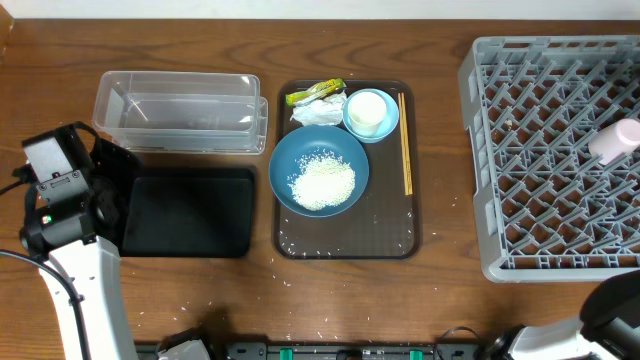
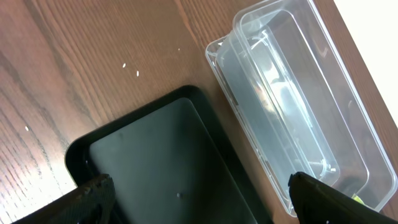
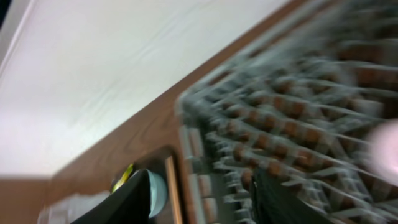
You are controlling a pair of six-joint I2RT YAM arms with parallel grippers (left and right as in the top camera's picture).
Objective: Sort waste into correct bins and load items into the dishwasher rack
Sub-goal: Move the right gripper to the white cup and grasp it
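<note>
Next, my right gripper grabs the white cup [image 1: 368, 110] by its rim, leaving its base free. Then I tip the white cup with its opening down into the rack.
On the brown tray [image 1: 395, 235] a large dark-blue bowl [image 1: 300, 150] holds white rice [image 1: 322, 182]. A small light-blue bowl [image 1: 384, 128] holds a white cup [image 1: 368, 110]. A crumpled tissue [image 1: 317, 113], a yellow-green wrapper [image 1: 315, 92] and chopsticks [image 1: 405, 145] lie beside them. A pink cup [image 1: 615, 140] lies in the grey rack [image 1: 550, 160]. The clear tub [image 1: 180, 110] sits behind the black tray [image 1: 185, 212]. My left gripper [image 2: 202, 199] is open and empty over the black tray [image 2: 155, 155], beside the tub [image 2: 292, 93]. My right gripper [image 3: 202, 202] is open and empty; its view is blurred and shows the rack [image 3: 292, 118].
Stray rice grains lie on the wooden table near the tray's front [image 1: 290, 275] and in the left wrist view [image 2: 130, 68]. My left arm [image 1: 60, 190] stands at the table's left edge, my right arm [image 1: 610, 310] at the front right corner.
</note>
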